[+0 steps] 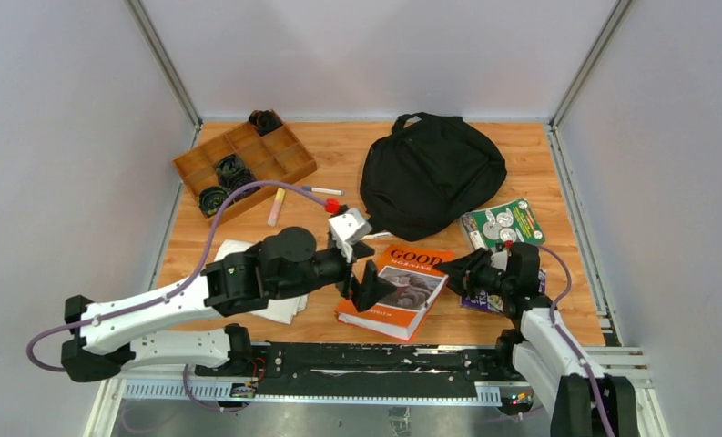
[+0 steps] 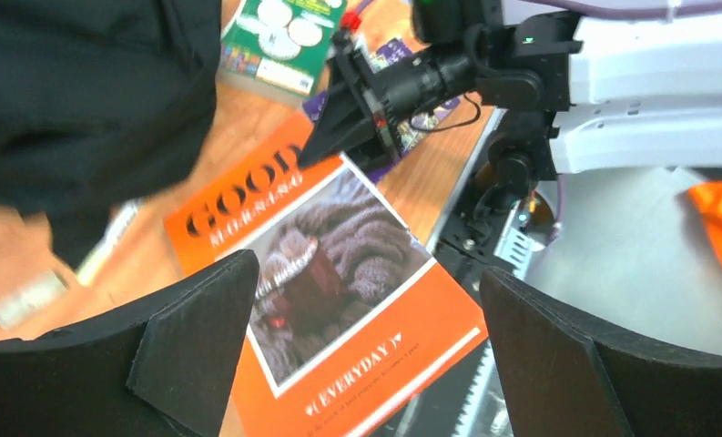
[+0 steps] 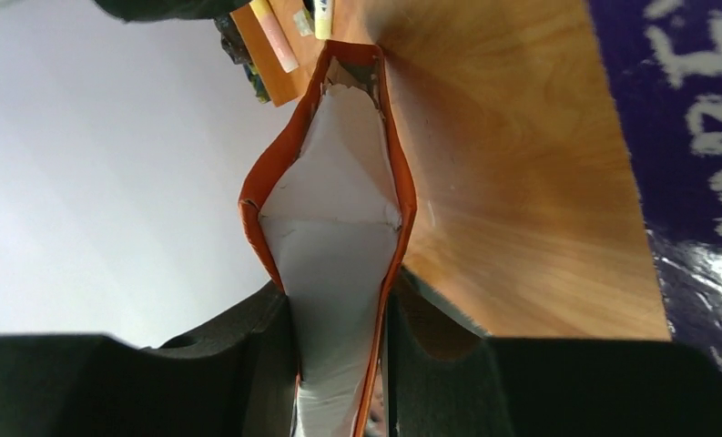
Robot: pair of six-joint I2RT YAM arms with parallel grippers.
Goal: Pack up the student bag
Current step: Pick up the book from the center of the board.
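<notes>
The orange book (image 1: 407, 289) (image 3: 339, 223) would come up if I lifted my right gripper now, because its fingers are closed on both covers and the pages of the book.
The student bag (image 1: 430, 173) lies closed at the back middle of the table, a black soft backpack that also fills the upper left of the left wrist view (image 2: 84, 91). In front of it lies an orange book (image 1: 407, 289) titled "GOOD". My left gripper (image 1: 361, 269) hovers open over the book's left half, and the cover (image 2: 339, 300) shows between its wide-apart fingers. My right gripper (image 1: 457, 269) is shut on the book's right edge. White pages and orange covers (image 3: 339, 209) are pinched between its pads.
A wooden compartment tray (image 1: 186, 164) with dark coiled items stands back left. Two markers (image 1: 276, 208) lie beside it. A folded white cloth (image 1: 238, 250) lies under the left arm. A green package (image 1: 503, 223) and a purple book (image 1: 480, 300) lie at the right.
</notes>
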